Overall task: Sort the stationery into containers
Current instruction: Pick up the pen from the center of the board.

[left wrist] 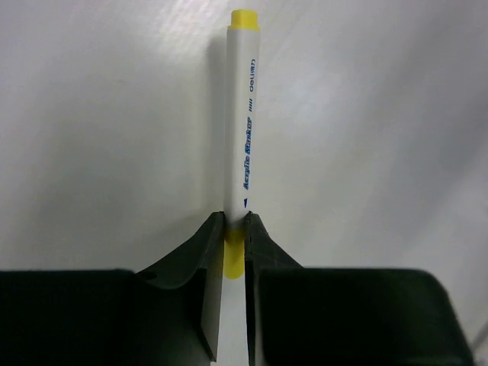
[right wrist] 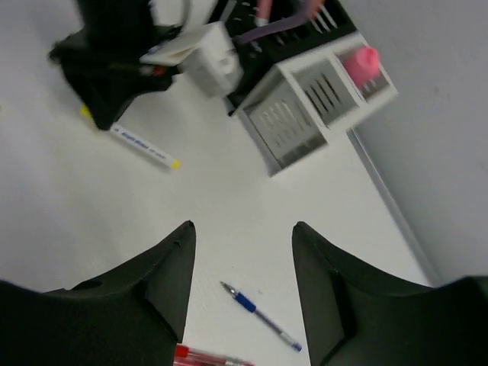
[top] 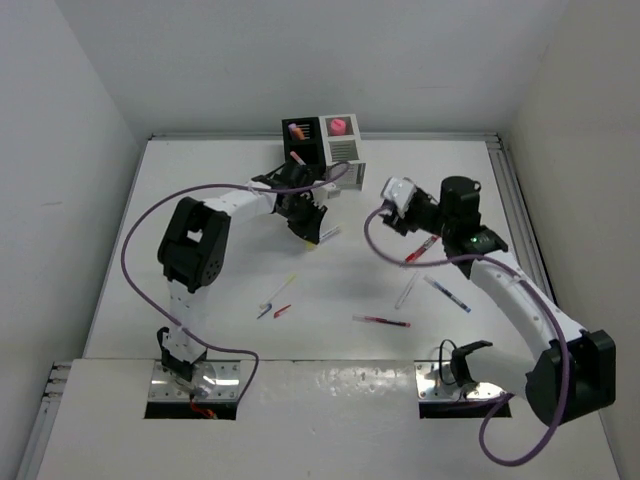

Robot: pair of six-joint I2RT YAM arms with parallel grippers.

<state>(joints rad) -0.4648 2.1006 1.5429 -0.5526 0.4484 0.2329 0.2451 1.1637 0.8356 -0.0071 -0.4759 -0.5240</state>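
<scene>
Next, my right gripper grabs the marker by its white body (top: 328,235) (right wrist: 142,146), which leaves a yellow end of the marker free to enter the black holder.
My left gripper (top: 308,222) is shut on the yellow end of a white marker (left wrist: 242,114) with yellow ends, and holds it low at the table just in front of the containers. The marker also shows in the top view (top: 326,233) and the right wrist view (right wrist: 143,146). The black holder (top: 301,140) and white holder (top: 343,145) stand joined at the back. A pink piece (top: 339,126) sits in the white one. My right gripper (right wrist: 243,226) is open and empty above a blue pen (right wrist: 261,316) and a red pen (right wrist: 206,356).
Loose on the table are a red pen (top: 381,321), a blue-and-white pen (top: 447,293), a white pen (top: 405,290), another red pen (top: 420,249), and short blue (top: 265,308) and red (top: 282,311) bits. Purple cables loop from both arms.
</scene>
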